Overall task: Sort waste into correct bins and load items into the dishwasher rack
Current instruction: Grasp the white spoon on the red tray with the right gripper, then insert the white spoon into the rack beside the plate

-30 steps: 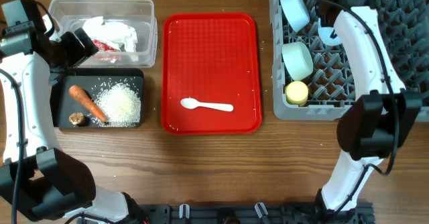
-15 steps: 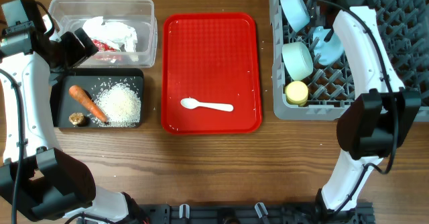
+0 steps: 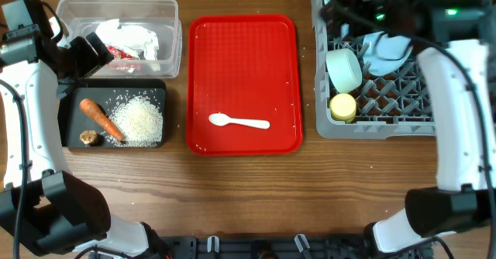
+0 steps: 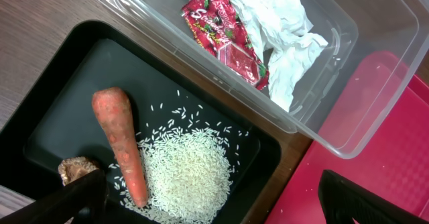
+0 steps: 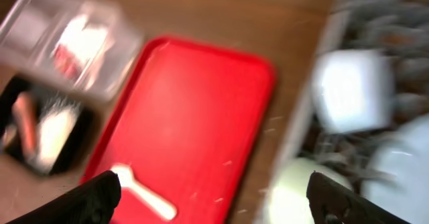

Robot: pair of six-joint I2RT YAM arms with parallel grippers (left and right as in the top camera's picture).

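The right gripper grabs the white spoon at its neck [image 3: 233, 121] beside the bowl next, leaving the handle free to insert into the dishwasher rack [image 3: 403, 96].
The grey dishwasher rack [image 3: 403, 96] holds a light blue bowl [image 3: 343, 69], a yellow cup [image 3: 343, 106] and a leaning light blue plate [image 3: 390, 48]. My right gripper [image 3: 345, 12] hovers over the rack's far left corner. In the blurred right wrist view its jaws [image 5: 214, 198] are open and empty above the red tray's edge, with one bowl [image 5: 352, 90] and a second bowl [image 5: 301, 194] in sight. The white spoon [image 3: 239, 122] lies on the red tray [image 3: 244, 50]. My left gripper [image 4: 214, 204] hangs open over the black tray [image 4: 60, 96].
The black tray holds a carrot [image 4: 122, 143], loose rice [image 4: 191, 174] and a brown lump [image 4: 74, 169]. The clear tub [image 4: 375, 56] behind it holds white napkins [image 4: 278, 19] and a red wrapper [image 4: 224, 33]. Bare wood runs along the table's front.
The right gripper opened and let the plate go in the rack. It then moved left, leaving the wrist over the rack's far left corner. The left arm stayed still.
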